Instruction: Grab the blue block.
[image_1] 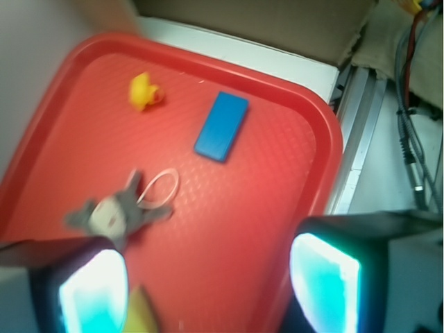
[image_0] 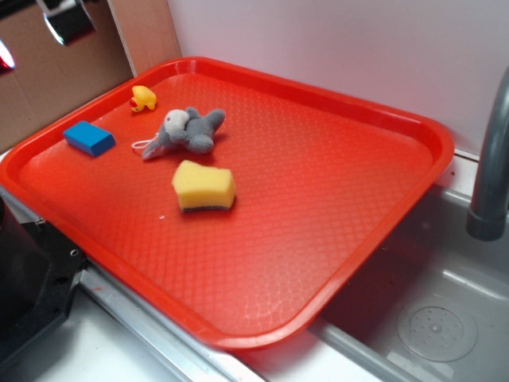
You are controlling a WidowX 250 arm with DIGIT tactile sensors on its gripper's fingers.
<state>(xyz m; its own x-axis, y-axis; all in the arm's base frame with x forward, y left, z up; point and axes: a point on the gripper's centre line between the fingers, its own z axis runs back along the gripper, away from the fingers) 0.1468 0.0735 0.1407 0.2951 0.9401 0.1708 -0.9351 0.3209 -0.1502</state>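
Note:
The blue block (image_0: 89, 138) is long but narrow across, so my gripper needs to grab it by its two long sides next.
The blue block (image_0: 89, 138) lies flat on the red tray (image_0: 318, 199) near its far-left corner. In the wrist view it (image_1: 221, 126) lies ahead of me, well beyond the fingertips. My gripper (image_1: 208, 284) is open and empty, high above the tray. Its two pads (image_1: 94, 291) glow cyan at the bottom of the wrist view. In the exterior view only a bit of the arm shows at the top left edge, and the tips of the jaws are in frame.
A yellow sponge (image_0: 204, 186) with a dark underside lies mid-tray. A grey plush toy (image_0: 184, 132) and a small yellow duck (image_0: 143, 99) lie near the block. A sink and faucet (image_0: 489, 159) are at the right. The tray's rim (image_1: 326, 139) runs beside the block.

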